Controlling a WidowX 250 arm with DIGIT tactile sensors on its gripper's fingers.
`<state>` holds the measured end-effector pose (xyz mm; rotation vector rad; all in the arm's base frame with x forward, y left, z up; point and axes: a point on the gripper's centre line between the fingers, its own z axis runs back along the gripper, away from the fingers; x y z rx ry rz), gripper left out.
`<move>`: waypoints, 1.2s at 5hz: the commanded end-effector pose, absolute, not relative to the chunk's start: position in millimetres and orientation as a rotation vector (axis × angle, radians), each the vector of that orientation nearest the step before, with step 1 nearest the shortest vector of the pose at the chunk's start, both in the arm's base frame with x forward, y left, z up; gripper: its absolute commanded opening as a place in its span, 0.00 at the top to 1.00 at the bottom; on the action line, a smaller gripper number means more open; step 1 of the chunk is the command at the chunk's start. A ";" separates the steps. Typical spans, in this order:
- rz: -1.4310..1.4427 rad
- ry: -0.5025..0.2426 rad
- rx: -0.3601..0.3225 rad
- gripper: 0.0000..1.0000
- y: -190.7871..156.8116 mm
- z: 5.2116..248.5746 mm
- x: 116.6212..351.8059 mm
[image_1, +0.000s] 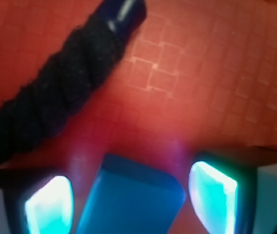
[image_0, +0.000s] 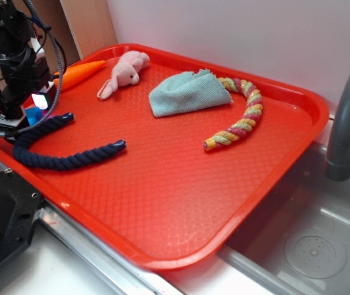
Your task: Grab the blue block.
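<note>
My fingers are on either side of the blue block (image_1: 128,192), down at the red tray (image_1: 187,112). My gripper closes on the block next, since closing now would catch it.
The blue block (image_0: 31,115) lies at the far left of the red tray (image_0: 181,196), mostly hidden by the arm in the exterior view. In the wrist view the blue block (image_1: 128,192) sits tilted between the two glowing fingertips (image_1: 48,204), with red tray showing in a gap on each side. My gripper (image_1: 131,202) is open and straddles the block without touching it. From outside, the gripper (image_0: 27,114) is down at the tray surface, just left of the navy rope (image_0: 58,157).
The navy rope's end (image_1: 55,92) lies just beyond the block. An orange toy carrot (image_0: 79,72), pink plush (image_0: 125,70), teal cloth (image_0: 187,92) and a multicoloured rope (image_0: 242,117) lie further back. A grey faucet (image_0: 347,117) and sink (image_0: 310,246) are to the right.
</note>
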<state>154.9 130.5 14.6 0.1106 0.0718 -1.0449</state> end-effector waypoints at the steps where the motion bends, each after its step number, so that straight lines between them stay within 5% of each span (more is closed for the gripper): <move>1: -1.019 0.089 0.131 0.00 130.5 11.6 164.0; 2: -0.948 0.140 0.178 1.00 127.3 8.9 162.9; 4: -0.893 0.151 0.181 1.00 122.2 9.5 164.1; 5: -0.774 0.178 0.236 1.00 114.3 14.3 170.3; 6: -0.598 0.018 0.145 1.00 105.4 45.7 173.2</move>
